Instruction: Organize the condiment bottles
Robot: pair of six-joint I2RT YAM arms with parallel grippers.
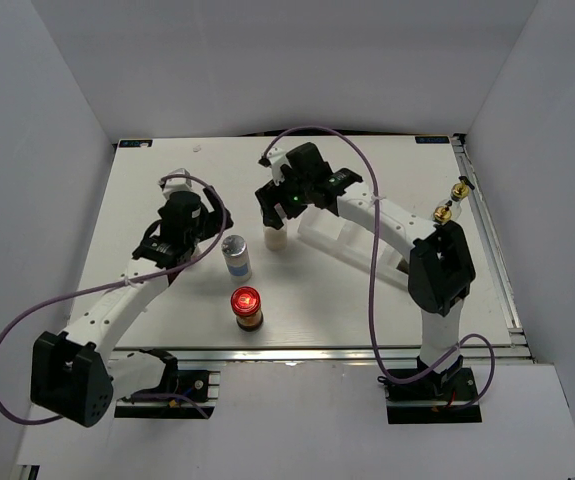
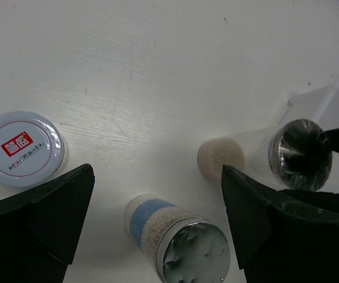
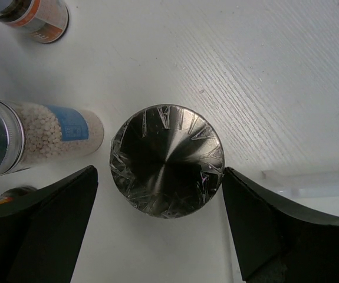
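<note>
My left gripper grabs the blue-labelled bottle by its silver lid (image 1: 234, 245) (image 2: 196, 253) next, since the bottle's base stays free to stand in the white tray.
A silver-lidded bottle (image 3: 166, 160) stands right below my open right gripper (image 3: 159, 188), its lid between the two fingers and apart from both. In the top view this gripper (image 1: 279, 205) hangs over the small bottle (image 1: 276, 236). A second silver-lidded bottle (image 2: 181, 242) with a blue label stands upright below and just to the right of my open left gripper (image 2: 157, 200), whose fingers touch nothing. A white-lidded jar (image 2: 20, 147) with a red mark sits to its left. The red-lidded jar (image 1: 246, 307) stands near the front. Two gold-topped bottles (image 1: 451, 200) stand at the right edge.
The white tray (image 1: 332, 238) lies just right of the right gripper, under that arm; its corner (image 2: 334, 100) shows in the left wrist view. White walls close in the table on three sides. A purple cable loops from each arm.
</note>
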